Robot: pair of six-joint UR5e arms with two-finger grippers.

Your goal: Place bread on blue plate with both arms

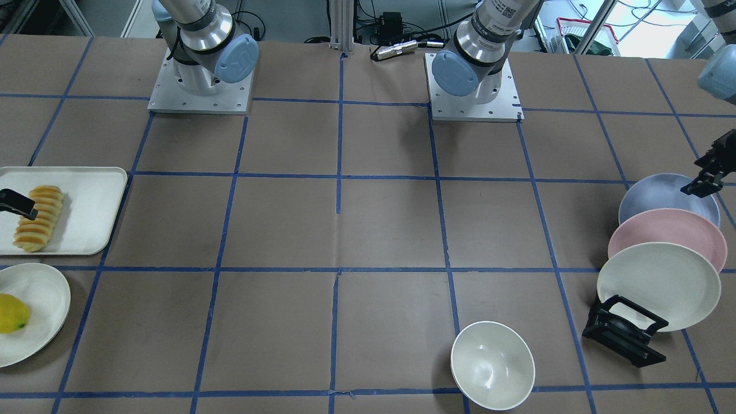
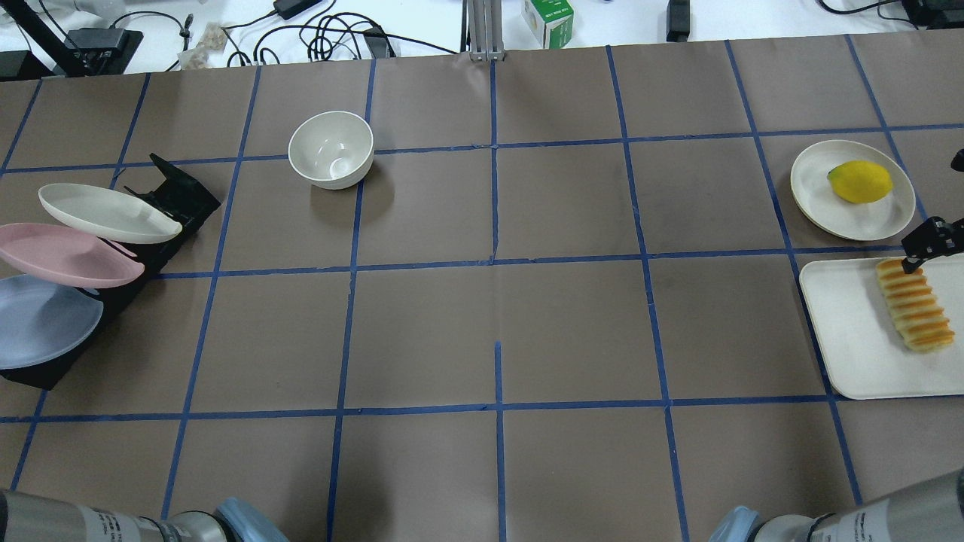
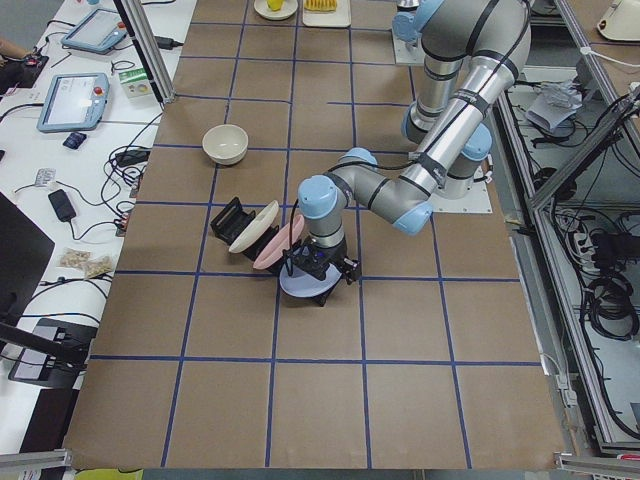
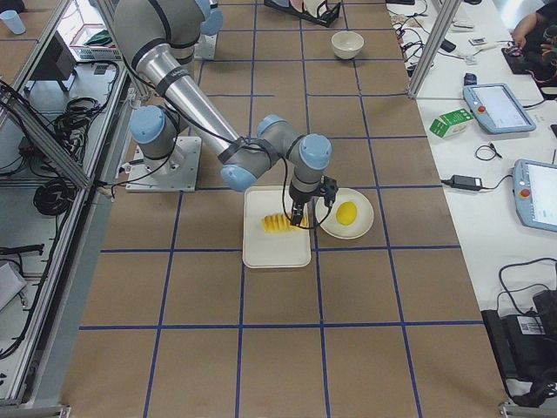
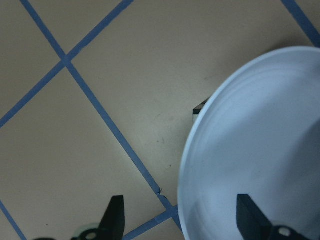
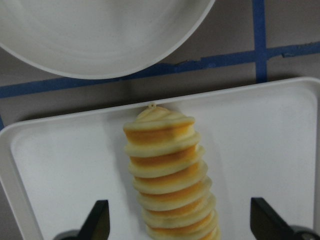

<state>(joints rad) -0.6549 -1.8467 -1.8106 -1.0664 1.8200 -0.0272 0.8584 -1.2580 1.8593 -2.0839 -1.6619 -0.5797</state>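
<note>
My left gripper picks up the blue plate by its exposed rim (image 1: pixel 679 176) next, since the pink plate (image 1: pixel 667 231) leans close against the blue plate in the rack.
The bread (image 1: pixel 39 217) lies on a white tray (image 1: pixel 86 207); it also shows in the overhead view (image 2: pixel 913 303) and the right wrist view (image 6: pixel 167 170). My right gripper (image 6: pixel 180 222) is open above the bread's end near the lemon plate, with one finger on each side (image 2: pixel 926 245). The blue plate (image 1: pixel 661 198) leans in a black rack (image 1: pixel 624 333) behind a pink and a cream plate. My left gripper (image 5: pixel 182 220) is open at the blue plate's (image 5: pixel 260 150) rim, one finger over the plate, the other outside it.
A pink plate (image 1: pixel 667 233) and a cream plate (image 1: pixel 658 284) lean in the same rack. A white bowl (image 1: pixel 493 365) stands near the table's front edge. A cream plate (image 2: pixel 817 184) with a yellow lemon (image 2: pixel 860 181) sits beside the tray.
</note>
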